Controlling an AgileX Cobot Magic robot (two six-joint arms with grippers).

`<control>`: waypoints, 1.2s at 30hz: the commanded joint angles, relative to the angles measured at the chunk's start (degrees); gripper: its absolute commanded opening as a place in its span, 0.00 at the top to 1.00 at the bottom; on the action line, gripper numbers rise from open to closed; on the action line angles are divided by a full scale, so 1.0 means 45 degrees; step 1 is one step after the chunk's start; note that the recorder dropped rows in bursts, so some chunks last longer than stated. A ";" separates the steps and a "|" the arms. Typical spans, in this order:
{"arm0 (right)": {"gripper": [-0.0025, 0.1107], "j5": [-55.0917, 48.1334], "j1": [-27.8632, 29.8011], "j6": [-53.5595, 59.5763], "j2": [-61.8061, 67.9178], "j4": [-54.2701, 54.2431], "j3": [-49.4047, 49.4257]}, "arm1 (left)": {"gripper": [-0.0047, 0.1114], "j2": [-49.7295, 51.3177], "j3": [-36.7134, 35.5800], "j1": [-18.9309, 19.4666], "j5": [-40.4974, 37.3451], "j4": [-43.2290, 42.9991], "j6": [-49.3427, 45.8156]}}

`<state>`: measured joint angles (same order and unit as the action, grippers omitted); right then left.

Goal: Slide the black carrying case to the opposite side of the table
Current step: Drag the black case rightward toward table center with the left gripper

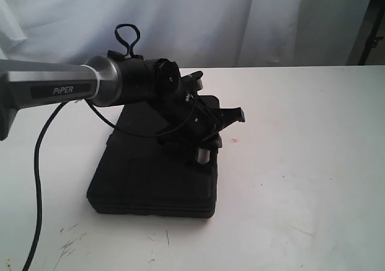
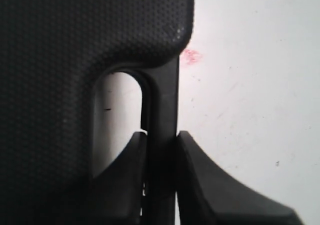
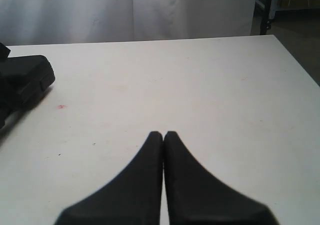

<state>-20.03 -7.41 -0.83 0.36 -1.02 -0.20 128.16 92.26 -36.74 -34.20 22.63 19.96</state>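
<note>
The handle bar (image 2: 162, 95) is still short of the pink spot, so the robot's left gripper should slide the black carrying case over the pink spot before it opens.
The black carrying case (image 1: 150, 174) lies flat on the white table (image 1: 301, 162), left of centre. My left gripper (image 1: 206, 144) reaches down at the case's right edge. In the left wrist view the left gripper (image 2: 161, 135) is shut on the case's handle bar (image 2: 162, 95), one finger inside the handle opening and one outside, beside the textured lid (image 2: 75, 45). My right gripper (image 3: 163, 134) is shut on nothing, above bare table (image 3: 200, 85), well apart from the case (image 3: 25, 77). The exterior view does not show the right gripper.
A small pink spot (image 1: 234, 140) marks the table just right of the case. The left arm's black cable (image 1: 39, 180) hangs over the table's left part. A white curtain (image 1: 240, 18) closes the back. The table's far right edge (image 3: 295, 65) drops to the floor.
</note>
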 commanded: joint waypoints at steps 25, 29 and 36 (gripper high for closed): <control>0.98 0.0044 0.0082 -0.0002 -0.0079 -0.0078 0.0045 | 0.96 0.1955 0.3325 -0.1007 0.0583 0.0475 0.1886; 0.98 0.0044 0.0082 -0.0002 -0.0079 -0.0078 0.0045 | 0.96 0.2174 0.3748 -0.1069 0.0656 0.0475 0.1968; 0.98 0.0044 0.0082 -0.0002 -0.0079 -0.0078 0.0045 | 0.96 0.2253 0.4000 -0.1069 0.1242 0.0475 0.2123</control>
<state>-20.03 -7.41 -0.83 0.36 -1.13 -0.20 138.32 109.32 -41.09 -34.75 21.97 28.20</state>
